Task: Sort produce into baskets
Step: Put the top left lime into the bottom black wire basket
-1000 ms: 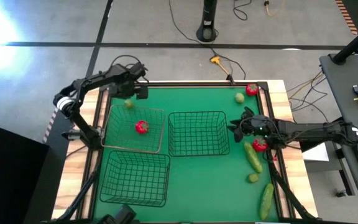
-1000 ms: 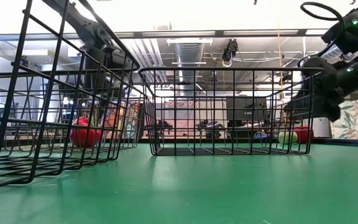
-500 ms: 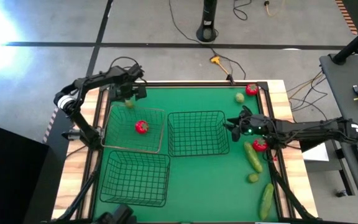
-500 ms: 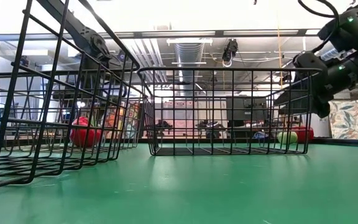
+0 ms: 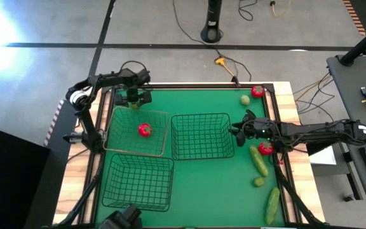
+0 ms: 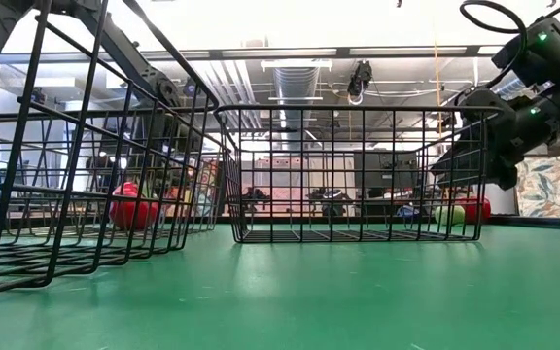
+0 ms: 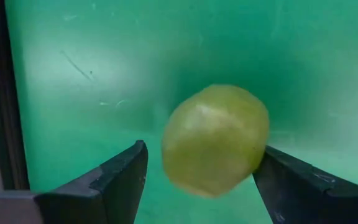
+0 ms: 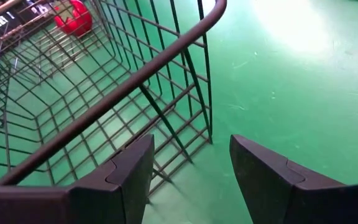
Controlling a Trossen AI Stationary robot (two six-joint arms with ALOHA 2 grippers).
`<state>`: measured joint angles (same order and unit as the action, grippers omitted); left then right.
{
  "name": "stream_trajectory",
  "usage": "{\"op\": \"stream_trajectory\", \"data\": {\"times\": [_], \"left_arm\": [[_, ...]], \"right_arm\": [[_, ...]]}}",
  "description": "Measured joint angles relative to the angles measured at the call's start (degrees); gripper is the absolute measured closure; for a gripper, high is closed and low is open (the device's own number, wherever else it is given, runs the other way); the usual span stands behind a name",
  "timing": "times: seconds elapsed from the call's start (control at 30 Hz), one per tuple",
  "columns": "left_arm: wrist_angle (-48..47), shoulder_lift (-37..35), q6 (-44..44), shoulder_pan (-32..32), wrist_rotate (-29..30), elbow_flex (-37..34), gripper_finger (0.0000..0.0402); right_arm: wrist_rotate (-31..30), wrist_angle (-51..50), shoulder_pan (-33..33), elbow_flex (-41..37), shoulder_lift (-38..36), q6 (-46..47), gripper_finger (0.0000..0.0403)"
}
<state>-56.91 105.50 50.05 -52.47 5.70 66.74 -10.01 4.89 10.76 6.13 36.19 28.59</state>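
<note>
The left gripper should next take hold of the yellow-green fruit by its round sides, so the fruit can be sorted into its basket.
A small yellow-green fruit (image 7: pixel 216 140) lies on the green mat at the table's far left, just beyond the brownish basket (image 5: pixel 116 143). My left gripper (image 7: pixel 201 162) (image 5: pixel 134 98) points down over it, open, with one finger on either side. A red tomato (image 5: pixel 145 130) lies in that basket. My right gripper (image 8: pixel 191 149) (image 5: pixel 239 129) hangs open by the right wall of the middle basket (image 5: pixel 203 136) with nothing between its fingers. A third basket (image 5: pixel 138 182) stands at the near left. My left gripper has one finger (image 7: pixel 303 186) right against the fruit's side (image 7: pixel 260 143); whether it touches, I cannot tell. The other finger stands apart from the fruit with a gap. The fingers come from above, and the fruit rests on the mat.
On the right side lie a tomato (image 5: pixel 257 91) and a yellow-green fruit (image 5: pixel 244 99) at the far corner, and a tomato (image 5: pixel 265 148) under the right arm. Two cucumbers (image 5: pixel 258 159) (image 5: pixel 272 205) and another small fruit (image 5: pixel 259 182) lie nearer.
My left gripper has sunk toward the mat and rolled a little, coming down over the yellow-green fruit, which has stayed in place. Its fingers have kept their gap.
</note>
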Motion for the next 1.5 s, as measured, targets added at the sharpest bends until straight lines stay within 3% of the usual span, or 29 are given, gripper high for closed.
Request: {"op": "stream_trajectory", "data": {"times": [0.3, 0.57, 0.67, 0.83, 0.97, 1.27, 1.5], "left_arm": [[1.67, 1.28, -2.02, 0.07, 5.25, -0.04, 0.0141], [2.46, 1.28, -5.19, 0.42, 6.56, -0.11, 0.0146], [3.35, 1.28, -6.11, 1.75, 10.43, -0.15, 0.0173], [4.18, 1.2, -7.96, 3.58, 10.21, -0.26, 0.0241], [2.75, -0.07, -9.59, 5.71, 9.49, -0.44, 0.0246], [4.57, -15.45, -10.6, 15.26, 12.4, -0.12, 0.0236], [13.16, -28.11, -10.56, 31.25, 14.71, -0.11, 0.0236]], "right_arm": [[1.48, -0.27, 0.0, 0.0, 0.0, -1.61, 0.0199], [1.49, -0.34, 0.0, 0.0, -0.03, -1.65, 0.0199], [1.47, -0.36, 0.0, 0.0, -0.05, -3.43, 0.0199], [1.18, -4.34, 0.0, 1.14, -0.6, -5.86, 0.0199], [0.82, -13.01, 0.0, 5.65, -1.25, -8.74, 0.0199], [-14.03, -28.52, 0.02, 17.95, -1.19, -15.75, 0.0199], [-11.95, -28.51, -0.32, 21.14, -1.18, -12.42, 0.0199]]}}
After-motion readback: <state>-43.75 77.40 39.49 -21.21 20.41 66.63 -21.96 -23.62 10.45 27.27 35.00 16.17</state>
